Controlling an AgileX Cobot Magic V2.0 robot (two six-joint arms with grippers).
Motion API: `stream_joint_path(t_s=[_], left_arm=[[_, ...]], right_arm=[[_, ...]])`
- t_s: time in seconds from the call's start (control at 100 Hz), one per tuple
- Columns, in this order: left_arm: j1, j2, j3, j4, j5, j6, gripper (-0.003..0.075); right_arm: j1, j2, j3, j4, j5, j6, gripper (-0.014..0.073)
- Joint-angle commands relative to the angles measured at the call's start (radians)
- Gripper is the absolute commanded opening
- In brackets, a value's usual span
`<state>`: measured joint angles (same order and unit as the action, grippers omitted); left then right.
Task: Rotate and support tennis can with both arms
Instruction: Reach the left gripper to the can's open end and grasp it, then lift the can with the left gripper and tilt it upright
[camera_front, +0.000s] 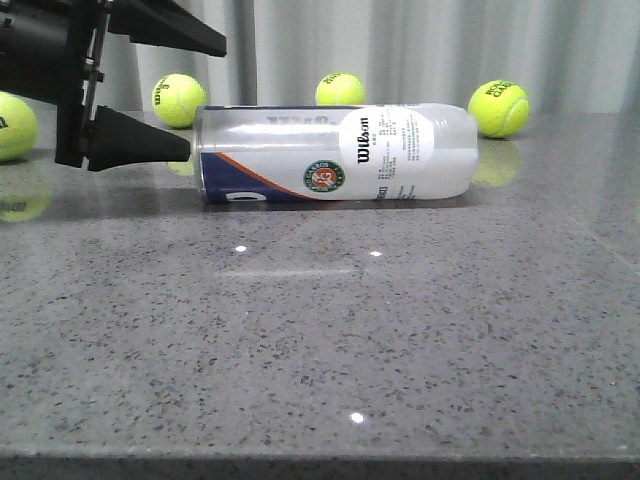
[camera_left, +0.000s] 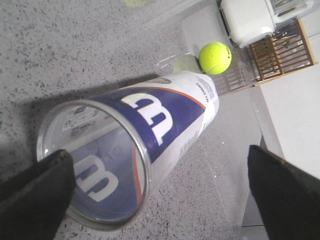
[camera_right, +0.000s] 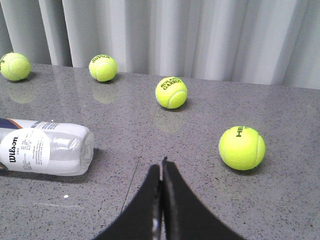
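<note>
The metal rim of the tennis can is still beyond my left gripper's lower finger, so I would miss it if I closed now. My left gripper should move toward the can's rim before it closes.
The tennis can lies on its side on the grey table, with the Wilson label and round logo facing me and its metal rim end to the left. My left gripper is open at that rim end, its lower finger tip right by the rim. In the left wrist view the can's rim end lies between the wide-apart fingers, close to one of them. My right gripper is shut and empty, low over the table, apart from the can's clear end. It is out of the front view.
Several yellow-green tennis balls lie behind the can, and one at the far left. In the right wrist view one ball lies close to the shut fingers. A curtain hangs behind the table.
</note>
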<state>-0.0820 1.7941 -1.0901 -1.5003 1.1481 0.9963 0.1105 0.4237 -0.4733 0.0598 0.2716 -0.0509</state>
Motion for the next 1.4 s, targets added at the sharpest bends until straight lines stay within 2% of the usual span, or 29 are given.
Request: stream_joint_path(t_s=[0.0, 0.64, 0.71, 0.78, 0.83, 0.99, 1.12, 1.23, 1.39], left_arm=[[-0.011, -0.021, -0.031, -0.081, 0.076, 0.009, 0.0650], [-0.095, 0.022, -0.085, -0.118, 0.066, 0.036, 0.0634], [-0.102, 0.022, -0.085, -0.118, 0.066, 0.036, 0.0582], [-0.102, 0.022, -0.085, -0.118, 0.066, 0.036, 0.0482], [-0.102, 0.022, -0.085, -0.118, 0.064, 0.036, 0.0384], [-0.102, 0.022, -0.085, -0.118, 0.041, 0.036, -0.0013], [-0.102, 0.022, -0.085, -0.118, 0.052, 0.037, -0.0020], [-0.095, 0.010, -0.085, -0.133, 0.134, 0.069, -0.0021], [-0.079, -0.067, -0.092, -0.098, 0.131, 0.068, -0.0021]], right_arm=[[-0.006, 0.001, -0.028, -0.005, -0.079, 0.001, -0.0068], [-0.006, 0.001, -0.028, -0.005, -0.079, 0.001, -0.0068], [-0.006, 0.001, -0.028, -0.005, -0.079, 0.001, -0.0068], [-0.006, 0.001, -0.028, -0.005, -0.079, 0.001, -0.0068], [-0.006, 0.001, -0.028, -0.005, -0.079, 0.001, -0.0068], [-0.006, 0.001, -0.028, -0.005, -0.079, 0.001, -0.0068], [-0.006, 0.001, -0.028, -0.005, -0.079, 0.001, -0.0068], [-0.006, 0.001, -0.028, -0.005, -0.079, 0.001, -0.0068], [-0.006, 0.001, -0.028, -0.005, -0.079, 0.001, -0.0068]])
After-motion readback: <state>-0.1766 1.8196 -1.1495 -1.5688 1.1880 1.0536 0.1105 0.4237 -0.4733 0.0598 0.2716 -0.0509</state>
